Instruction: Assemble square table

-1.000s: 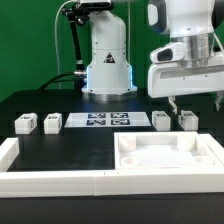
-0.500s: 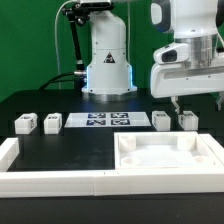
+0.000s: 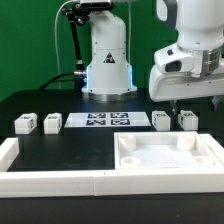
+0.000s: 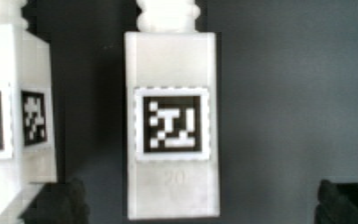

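The tagged leg is well below my gripper's open fingers in the wrist view, so my gripper needs to go lower before it closes on the leg.
The square tabletop slab (image 3: 165, 156) lies at the front right, with a raised rim. Four white leg blocks lie in a row behind it: two on the exterior view's left (image 3: 24, 124) (image 3: 52, 122) and two on the right (image 3: 161, 120) (image 3: 187, 119). My gripper (image 3: 196, 103) hangs open and empty above the two right legs. In the wrist view one tagged leg (image 4: 172, 110) lies between my open dark fingertips (image 4: 51, 205), its top about level with them. A second leg (image 4: 12, 100) lies beside it.
The marker board (image 3: 100, 121) lies flat between the two pairs of legs. A long low white barrier wall (image 3: 60, 181) runs along the front and turns up the left side. The robot base (image 3: 107, 60) stands behind the board.
My hand has shifted a little to the exterior view's right and tilted slightly. The legs and the slab have not moved.
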Robot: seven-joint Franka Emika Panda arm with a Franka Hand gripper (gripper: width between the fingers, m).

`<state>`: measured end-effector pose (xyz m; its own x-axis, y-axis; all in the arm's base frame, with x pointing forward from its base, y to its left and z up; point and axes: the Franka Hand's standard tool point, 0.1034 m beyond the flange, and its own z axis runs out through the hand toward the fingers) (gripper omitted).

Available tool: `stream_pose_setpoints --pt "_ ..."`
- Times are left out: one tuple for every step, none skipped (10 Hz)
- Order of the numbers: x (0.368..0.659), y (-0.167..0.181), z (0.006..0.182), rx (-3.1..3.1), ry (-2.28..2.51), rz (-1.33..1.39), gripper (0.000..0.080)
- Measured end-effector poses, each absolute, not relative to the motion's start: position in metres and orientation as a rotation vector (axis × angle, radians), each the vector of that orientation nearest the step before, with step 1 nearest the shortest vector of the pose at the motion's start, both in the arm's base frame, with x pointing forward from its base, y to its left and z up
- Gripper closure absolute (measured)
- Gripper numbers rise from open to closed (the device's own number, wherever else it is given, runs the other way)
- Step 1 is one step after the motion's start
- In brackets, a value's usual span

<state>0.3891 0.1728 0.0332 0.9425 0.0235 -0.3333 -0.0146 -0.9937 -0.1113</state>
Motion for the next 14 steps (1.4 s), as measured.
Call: stream_pose_setpoints --pt "0.383 0.174 0.035 -2.968 0.001 0.633 0.0151" --pt "0.383 0.174 0.035 -2.949 -0.002 0.710 0.0151" --pt "0.381 0.173 0.034 -2.922 0.002 0.822 0.0151" --pt "0.382 0.173 0.033 -2.904 0.004 0.883 0.0151" --pt "0.375 0.173 0.033 -2.873 -0.014 1.012 0.0151" --pt "0.374 0.174 0.031 -2.840 -0.033 1.119 0.0151" --pt "0.374 0.175 0.028 -2.818 -0.036 1.173 0.0151" --pt "0.366 0.173 0.028 -2.782 -0.054 1.285 0.0151" --pt "0.364 0.174 0.024 -2.762 -0.053 1.347 0.0151" --pt "0.360 0.175 0.023 -2.721 -0.060 1.434 0.0151" --pt "0.361 0.176 0.018 -2.717 -0.060 1.439 0.0151" --pt "0.361 0.175 0.016 -2.723 -0.061 1.429 0.0151" --pt "0.361 0.174 0.015 -2.731 -0.069 1.428 0.0151" --pt "0.361 0.174 0.012 -2.748 -0.082 1.417 0.0151"
